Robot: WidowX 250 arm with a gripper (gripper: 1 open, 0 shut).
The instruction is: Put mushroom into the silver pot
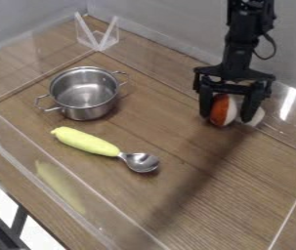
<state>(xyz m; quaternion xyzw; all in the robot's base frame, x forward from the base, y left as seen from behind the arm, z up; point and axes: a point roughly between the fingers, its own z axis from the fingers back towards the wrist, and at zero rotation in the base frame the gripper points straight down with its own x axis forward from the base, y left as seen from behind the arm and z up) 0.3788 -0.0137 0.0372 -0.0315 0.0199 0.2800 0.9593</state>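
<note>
My gripper is going to take hold of the mushroom next by its orange-red cap point(221, 110), to put the mushroom into the silver pot point(84, 92).
The mushroom point(224, 109), orange-red capped with a white stem end toward the right, lies on the wooden table at the right. My gripper point(228, 104) stands straight over it with its black fingers point(200, 95) spread open on either side, low around the mushroom without closing on it. The silver pot point(84, 92), round and shiny with two small side handles, stands empty at the left of the table, well apart from the gripper.
A metal spoon with a yellow handle point(105, 148) lies in front of the pot. Clear plastic walls point(20, 186) fence the table, and a clear stand point(100, 35) sits at the back left.
</note>
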